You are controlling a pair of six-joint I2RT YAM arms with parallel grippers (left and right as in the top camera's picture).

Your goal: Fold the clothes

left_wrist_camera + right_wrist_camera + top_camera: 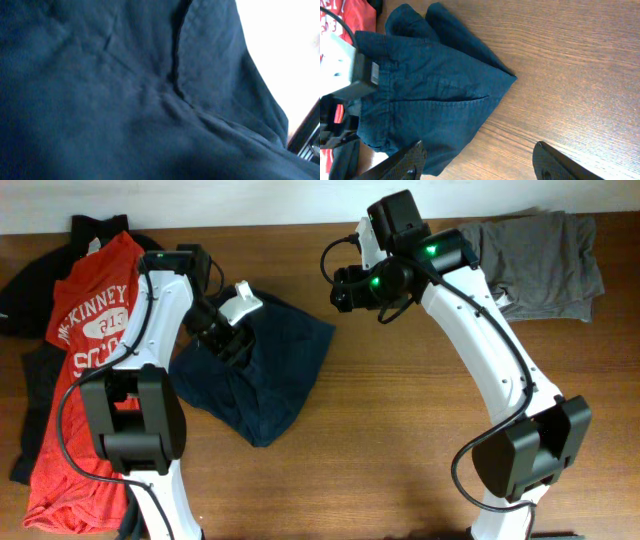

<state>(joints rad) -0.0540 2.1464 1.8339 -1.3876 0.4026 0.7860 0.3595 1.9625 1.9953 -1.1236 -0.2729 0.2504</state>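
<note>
The left gripper needs to grab the navy-blue shorts (268, 375) next, at the side nearest the red T-shirt, so that the opposite corner of the shorts stays free for the right gripper to fold.
The dark navy-blue shorts (268, 375) lie bunched on the table left of centre. They also show in the right wrist view (435, 90). My left gripper (225, 338) is down on their upper left part. The left wrist view is filled with navy cloth (125, 90), so its fingers are hidden. My right gripper (343, 288) is open and empty, held above bare wood right of the shorts (480, 160). A red T-shirt with white lettering (85, 350) lies at the far left over black pieces (30, 290).
A plain grey garment (540, 260) lies at the back right, behind the right arm. Bare wooden table (400, 430) spreads between the shorts and the right arm's base. The arm bases stand at the front edge.
</note>
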